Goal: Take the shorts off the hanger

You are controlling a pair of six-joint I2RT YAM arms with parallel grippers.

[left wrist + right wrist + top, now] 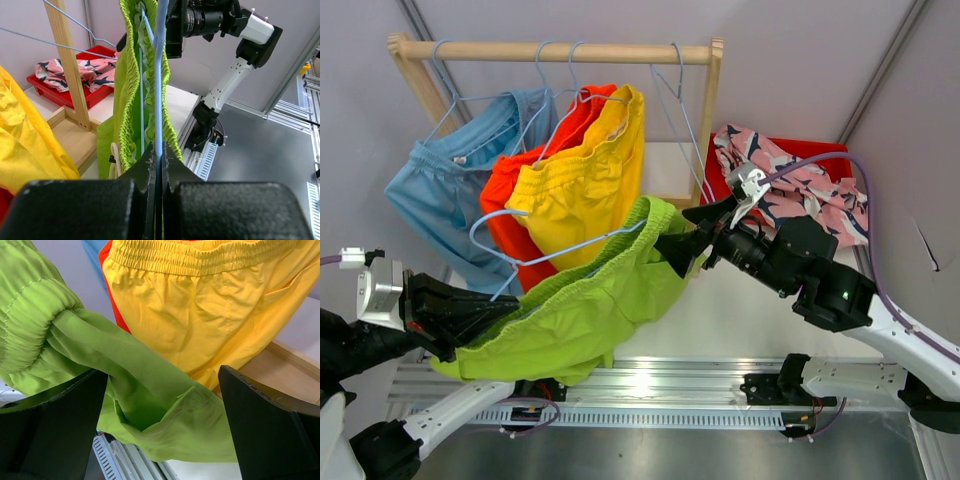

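Observation:
The green fold's edge is level with my fingers in the right wrist view; my right gripper should close on the fold.
The lime green shorts (585, 310) hang on a light blue wire hanger (560, 254) that is off the rack, held in the air between my arms. My left gripper (503, 306) is shut on the hanger's wire (159, 115), with the green waistband (129, 90) just beyond its tips (159, 159). My right gripper (674, 252) is open, its fingers wide apart on either side of a fold of the green shorts (165, 405). The light blue shorts (445, 195), orange-red shorts (510, 190) and yellow shorts (582, 190) hang on the rack. The pink patterned shorts (800, 185) lie in a red bin.
The wooden rack (560, 51) stands at the back, with an empty wire hanger (682, 110) near its right post (713, 110). The red bin (820, 150) sits at the right back and also shows in the left wrist view (75, 97). The yellow shorts (200, 305) hang close behind the right fingers.

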